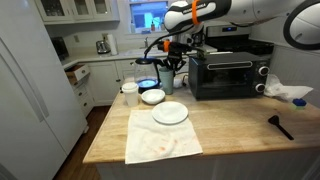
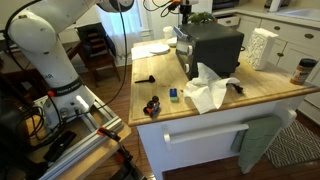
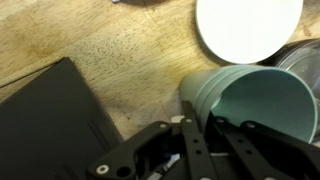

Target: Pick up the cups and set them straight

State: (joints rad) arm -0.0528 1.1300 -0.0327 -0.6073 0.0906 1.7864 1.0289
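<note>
My gripper needs to open now. The cup's lower end (image 1: 167, 89) (image 3: 197, 83) meets the wooden counter behind the white bowl, so the cup would stay standing there if I let go.
In the wrist view the pale teal cup (image 3: 250, 100) lies tilted, its open mouth facing the camera, just above the wooden counter. My gripper (image 3: 202, 112) is shut on its wall, one finger outside the rim and the other inside. In an exterior view the gripper (image 1: 170, 62) hangs low beside the black toaster oven (image 1: 225, 72), behind the white bowl (image 1: 152, 96). The cup is plain to see there, between the kettle and the toaster oven. In the other exterior view the gripper (image 2: 183, 15) is at the far end of the counter.
The white bowl (image 3: 248, 28) sits close past the cup, and the toaster oven's dark side (image 3: 50, 120) is close by. A white plate (image 1: 170, 113), a stained cloth (image 1: 160, 140), a blue-lit kettle (image 1: 147, 82) and a white paper cup with a lid (image 1: 129, 92) stand nearby. A crumpled paper towel (image 2: 210, 90) lies on the counter.
</note>
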